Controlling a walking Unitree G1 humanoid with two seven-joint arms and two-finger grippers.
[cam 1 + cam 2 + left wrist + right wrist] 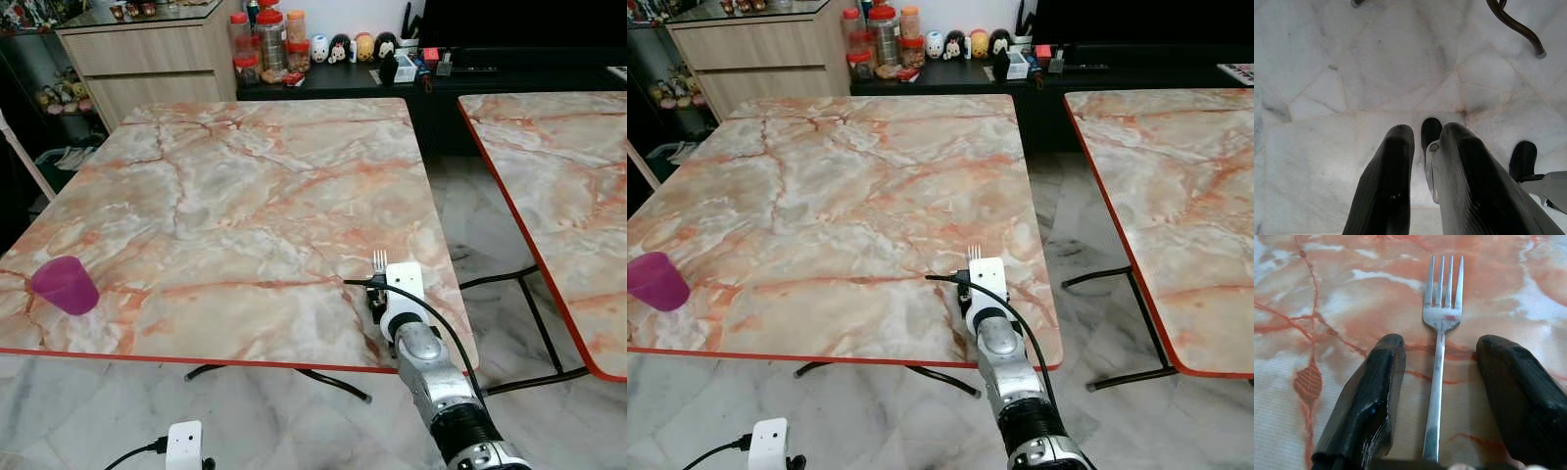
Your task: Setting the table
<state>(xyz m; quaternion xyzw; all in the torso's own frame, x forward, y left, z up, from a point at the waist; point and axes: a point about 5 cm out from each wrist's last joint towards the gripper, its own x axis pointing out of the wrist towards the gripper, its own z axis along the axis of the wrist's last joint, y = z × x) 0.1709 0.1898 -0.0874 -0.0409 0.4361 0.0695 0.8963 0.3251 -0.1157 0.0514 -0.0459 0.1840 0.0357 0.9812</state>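
The fork's pointed teeth are on the tabletop, so my right gripper should next grab the fork by its slim handle just below the fork's head (1438, 357).
A silver fork (1442, 308) lies flat on the marble table (245, 196) near its front right corner, tines pointing away from me. My right gripper (1442, 345) is open low over the table, one black finger on each side of the fork's handle and neither touching it. In the eye views the tines (379, 260) stick out past the white wrist block. A pink cup (65, 285) stands upright near the table's front left edge. My left gripper (1425, 132) hangs over the floor, fingers close together and empty.
A second marble table (558, 176) stands to the right across a gap of tiled floor. Behind are a wooden cabinet (147, 59), jars (269, 39) and figurines on a black console (490, 73). Dark table legs (529, 294) cross the floor.
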